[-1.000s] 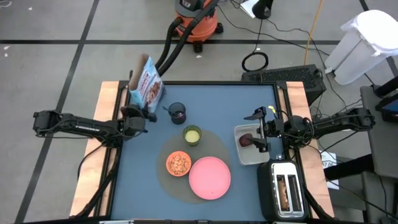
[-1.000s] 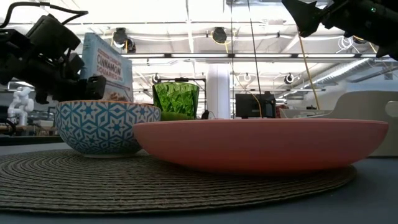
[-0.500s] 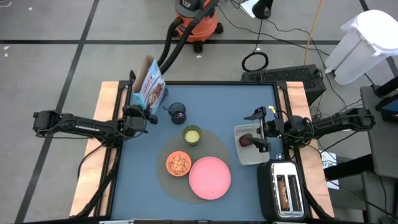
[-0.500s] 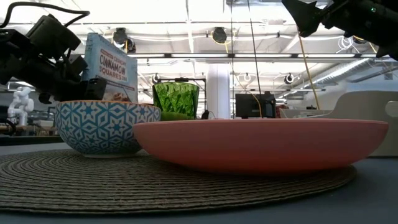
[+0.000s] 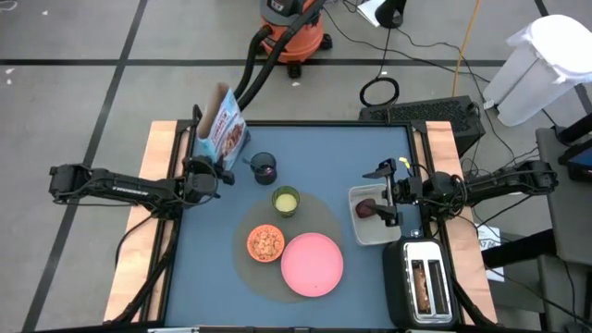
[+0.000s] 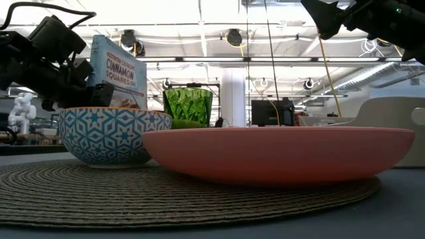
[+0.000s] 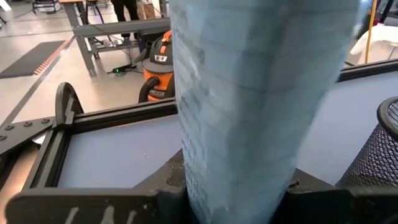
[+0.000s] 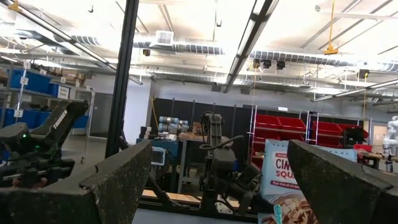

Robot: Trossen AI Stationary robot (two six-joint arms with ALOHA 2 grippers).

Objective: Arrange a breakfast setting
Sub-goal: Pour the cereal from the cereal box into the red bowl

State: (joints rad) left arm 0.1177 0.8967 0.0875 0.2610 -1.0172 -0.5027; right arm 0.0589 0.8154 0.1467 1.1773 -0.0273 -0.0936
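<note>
The cereal box [image 5: 220, 129] would stand, its lower edge on the blue tabletop; my left gripper should open its fingers.
The cereal box [image 5: 220, 129] stands tilted at the table's far left, also showing in the low view [image 6: 118, 73]; my left gripper [image 5: 205, 171] is shut on it. The dark blue mug [image 5: 265, 167] stands beside it with something purple inside. On the round grey mat [image 5: 242, 273] sit the green cup [image 5: 286, 201], small orange bowl [image 5: 265, 243] and pink plate [image 5: 312, 264]. My right gripper [image 5: 387, 196] is open over the clear tub [image 5: 375, 231], where the dark red fruit [image 5: 366, 209] lies. A toast slice [image 5: 424, 285] sits in the toaster. My left gripper pinches the cereal box's lower part [image 7: 236, 186] between its two fingers [image 7: 171, 186], one on each broad face. The fingers come level from the table's left. The box stands tilted above them; whether its bottom rests on the table cannot be told.
The black toaster [image 5: 424, 282] stands at the near right corner, just in front of the tub. Wooden rails [image 5: 157, 185] run along the table's left and right edges. An orange shop vacuum [image 5: 294, 28] stands on the floor beyond the far edge.
My left gripper has shifted the cereal box a little toward the table's right and tipped it slightly, still shut on it. For the last half second nothing has moved.
</note>
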